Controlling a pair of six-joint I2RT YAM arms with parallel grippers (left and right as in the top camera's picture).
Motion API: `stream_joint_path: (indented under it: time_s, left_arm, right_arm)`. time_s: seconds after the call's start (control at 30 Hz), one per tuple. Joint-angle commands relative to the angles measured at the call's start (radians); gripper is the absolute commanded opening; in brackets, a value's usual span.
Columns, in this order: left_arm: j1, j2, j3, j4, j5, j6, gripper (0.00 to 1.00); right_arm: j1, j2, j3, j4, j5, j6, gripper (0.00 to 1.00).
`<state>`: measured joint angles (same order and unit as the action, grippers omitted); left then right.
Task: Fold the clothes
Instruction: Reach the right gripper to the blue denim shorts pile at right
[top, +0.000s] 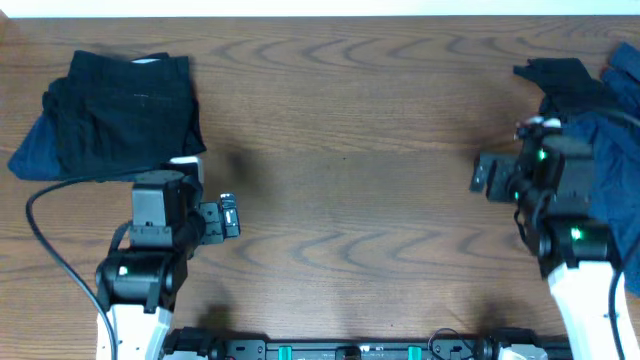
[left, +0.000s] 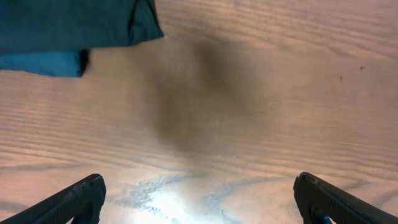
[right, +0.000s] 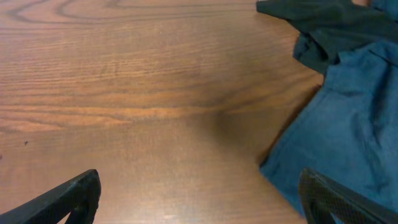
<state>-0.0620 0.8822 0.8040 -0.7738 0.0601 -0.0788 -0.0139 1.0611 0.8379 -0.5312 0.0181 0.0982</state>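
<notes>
I will next use my right gripper to grab the blue garment (top: 615, 165) by its edge that faces the empty table, then draw it out flat for folding.
A folded stack of dark clothes (top: 125, 105) lies at the table's far left, a black garment on top and navy-blue cloth peeking out under it. Its corner shows in the left wrist view (left: 68, 25). A loose heap lies at the right edge: a blue garment (top: 615, 165) (right: 354, 130) with a black one (top: 560, 80) (right: 329, 25) behind it. I cannot make out the blue garment's shape. My left gripper (top: 183, 168) (left: 199, 202) is open and empty over bare wood, just below the stack's near right corner. My right gripper (top: 535, 140) (right: 199, 199) is open and empty, its right finger beside the blue garment's edge.
The brown wooden table (top: 350, 150) spans the whole view. A black cable (top: 45, 235) loops from the left arm across the near left. A black rail with green fittings (top: 340, 350) runs along the front edge between the arm bases.
</notes>
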Motion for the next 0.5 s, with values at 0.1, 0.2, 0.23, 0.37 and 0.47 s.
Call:
stream_joint_path:
  time_s: [0.1, 0.2, 0.23, 0.37, 0.47]
  left_arm:
    - [-0.003, 0.011, 0.023, -0.009, 0.060, -0.009, 0.98]
    - [-0.003, 0.011, 0.023, -0.008, 0.060, -0.009, 0.98]
    - [-0.003, 0.011, 0.023, -0.008, 0.060, -0.009, 0.98]
    - [-0.003, 0.011, 0.023, -0.006, 0.060, -0.009, 0.98]
    - [-0.003, 0.011, 0.023, -0.006, 0.060, -0.009, 0.98]
  right_arm:
    - [-0.033, 0.124, 0.036, 0.004, 0.264, 0.008, 0.99]
    - [-0.074, 0.200, 0.036, -0.021, 0.374, 0.060, 0.99]
    - [-0.087, 0.220, 0.036, -0.023, 0.368, 0.062, 0.99]
    - [-0.126, 0.317, 0.036, -0.010, 0.349, 0.059, 0.99]
    - [-0.149, 0.397, 0.036, -0.006, 0.367, 0.044, 0.99]
